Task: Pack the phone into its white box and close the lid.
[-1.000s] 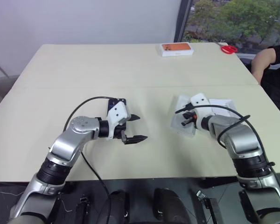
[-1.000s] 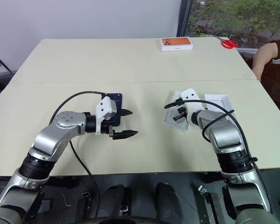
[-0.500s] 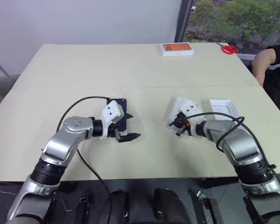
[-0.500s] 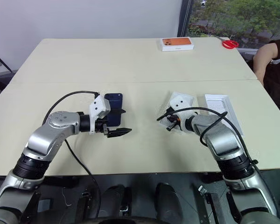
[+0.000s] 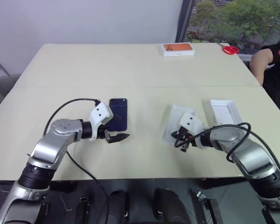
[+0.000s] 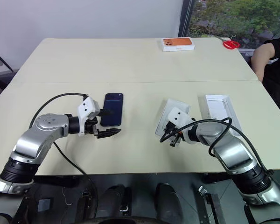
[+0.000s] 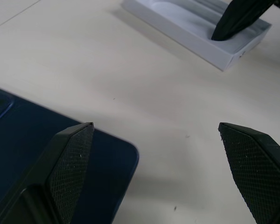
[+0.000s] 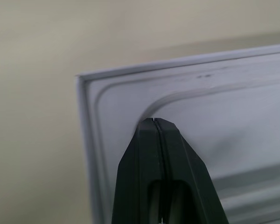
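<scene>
The dark blue phone is under one finger of my left gripper, but the other finger is above the table, so closing now would miss. My left gripper needs to move about 5 cm across, toward the phone, and about 1 cm down first, then close on the phone.
The dark blue phone lies flat on the table, left of centre. My left gripper hovers open at its near end, one finger over the phone and the other over bare table. To the right lies what I take for the white box, with a moulded white insert in it. My right gripper is shut and empty, its tip over the near left corner of that insert. Further right, what looks like the lid lies open side up.
An orange-topped box and red scissors sit at the table's far edge. A person's arm shows at the far right. The table's front edge runs close below both grippers.
My left gripper has slid left, still open, uncovering the phone. My right gripper has drawn back toward me and rolled, still shut, uncovering the right-hand white piece.
</scene>
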Controlling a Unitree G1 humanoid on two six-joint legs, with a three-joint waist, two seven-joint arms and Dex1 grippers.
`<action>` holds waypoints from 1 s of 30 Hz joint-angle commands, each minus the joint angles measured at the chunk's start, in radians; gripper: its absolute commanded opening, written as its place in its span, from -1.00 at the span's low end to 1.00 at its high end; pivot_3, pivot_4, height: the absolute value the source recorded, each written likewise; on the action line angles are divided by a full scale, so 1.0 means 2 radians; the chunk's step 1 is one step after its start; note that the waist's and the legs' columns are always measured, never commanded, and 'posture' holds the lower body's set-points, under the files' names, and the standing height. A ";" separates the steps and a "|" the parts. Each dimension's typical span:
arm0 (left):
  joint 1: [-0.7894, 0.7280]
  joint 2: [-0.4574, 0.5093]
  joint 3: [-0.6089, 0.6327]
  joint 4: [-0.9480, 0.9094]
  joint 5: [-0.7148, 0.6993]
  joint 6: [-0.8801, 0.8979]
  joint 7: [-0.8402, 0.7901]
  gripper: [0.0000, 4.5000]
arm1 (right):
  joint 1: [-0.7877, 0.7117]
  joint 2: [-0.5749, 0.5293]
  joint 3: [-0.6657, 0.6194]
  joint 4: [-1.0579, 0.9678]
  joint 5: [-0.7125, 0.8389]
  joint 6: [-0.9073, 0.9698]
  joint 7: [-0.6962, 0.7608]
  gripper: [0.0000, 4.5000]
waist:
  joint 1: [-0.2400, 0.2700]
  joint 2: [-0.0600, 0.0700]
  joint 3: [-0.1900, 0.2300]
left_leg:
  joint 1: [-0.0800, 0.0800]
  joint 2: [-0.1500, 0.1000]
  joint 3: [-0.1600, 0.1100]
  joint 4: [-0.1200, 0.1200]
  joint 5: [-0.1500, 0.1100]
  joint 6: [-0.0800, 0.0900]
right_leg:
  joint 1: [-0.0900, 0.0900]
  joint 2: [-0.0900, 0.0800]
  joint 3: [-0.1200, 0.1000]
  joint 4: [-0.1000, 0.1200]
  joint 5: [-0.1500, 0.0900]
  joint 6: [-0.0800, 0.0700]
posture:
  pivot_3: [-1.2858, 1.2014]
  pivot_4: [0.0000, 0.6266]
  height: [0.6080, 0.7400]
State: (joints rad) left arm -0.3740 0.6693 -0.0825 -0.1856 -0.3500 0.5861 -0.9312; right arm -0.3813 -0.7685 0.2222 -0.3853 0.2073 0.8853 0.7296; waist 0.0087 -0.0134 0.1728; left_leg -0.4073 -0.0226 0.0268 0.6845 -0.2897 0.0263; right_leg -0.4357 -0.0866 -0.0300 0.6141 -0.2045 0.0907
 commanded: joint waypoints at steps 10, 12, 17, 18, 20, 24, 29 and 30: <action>-0.075 -0.048 0.195 0.052 -0.101 0.309 0.205 1.00 | -0.143 0.161 0.038 0.043 -0.022 0.012 -0.089 -0.99 | -0.001 0.000 0.000 | 0.000 0.000 -0.001 0.000 0.000 0.000 | 0.000 0.001 -0.001 0.001 0.000 0.000 | 0.03 -0.52 1.00; -0.097 -0.062 0.208 0.070 -0.104 0.353 0.234 1.00 | -0.151 0.194 0.056 0.081 -0.034 0.009 -0.106 -0.99 | 0.001 -0.001 0.000 | 0.000 0.000 -0.001 0.000 0.001 -0.001 | 0.000 0.001 -0.001 0.001 0.000 0.000 | 0.03 -0.52 1.00; -0.138 -0.077 0.200 0.114 -0.102 0.439 0.259 1.00 | -0.161 0.239 0.087 0.143 -0.054 -0.002 -0.121 -0.99 | -0.001 -0.001 0.000 | 0.000 -0.001 -0.001 0.000 0.002 -0.004 | 0.000 0.000 0.000 0.001 0.000 0.000 | 0.03 -0.52 1.00; -0.143 -0.081 0.203 0.119 -0.104 0.450 0.260 1.00 | -0.162 0.246 0.091 0.151 -0.056 -0.003 -0.121 -0.99 | -0.002 -0.001 0.000 | 0.000 -0.001 -0.001 0.000 0.002 -0.004 | 0.000 0.000 0.000 0.001 0.000 0.000 | 0.03 -0.52 1.00; -0.150 -0.089 0.208 0.125 -0.108 0.469 0.261 1.00 | -0.164 0.255 0.095 0.162 -0.060 -0.005 -0.120 -0.99 | -0.003 -0.001 0.000 | 0.000 -0.001 -0.001 0.000 0.002 -0.004 | 0.000 0.000 0.000 0.001 0.000 0.000 | 0.03 -0.52 1.00; -0.157 -0.109 0.206 0.125 -0.114 0.507 0.260 1.00 | -0.167 0.277 0.105 0.188 -0.064 -0.012 -0.116 -0.99 | -0.008 -0.001 0.000 | 0.000 -0.001 -0.001 0.000 0.003 -0.005 | 0.000 0.000 0.000 0.001 0.000 0.000 | 0.03 -0.52 1.00; -0.155 -0.141 0.205 0.141 -0.123 0.514 0.267 1.00 | -0.169 0.308 0.117 0.210 -0.066 -0.018 -0.109 -0.99 | -0.010 0.000 -0.001 | 0.000 -0.001 -0.001 -0.001 0.003 -0.006 | 0.000 0.000 0.000 0.001 0.000 0.000 | 0.03 -0.52 1.00; -0.155 -0.148 0.207 0.145 -0.124 0.514 0.268 1.00 | -0.171 0.313 0.117 0.214 -0.066 -0.019 -0.109 -0.99 | -0.009 0.000 -0.001 | 0.001 -0.001 -0.001 -0.001 0.003 -0.006 | 0.000 0.000 0.000 0.001 0.000 0.000 | 0.03 -0.52 1.00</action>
State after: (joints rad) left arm -0.6974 0.4025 0.3453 0.0708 -0.5754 1.5843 -0.3986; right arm -0.6927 -0.1602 0.4528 0.0494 0.0799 0.8672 0.5078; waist -0.0101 -0.0136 0.1718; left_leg -0.4061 -0.0244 0.0238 0.6827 -0.2836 0.0150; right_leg -0.4355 -0.0874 -0.0309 0.6170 -0.2040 0.0912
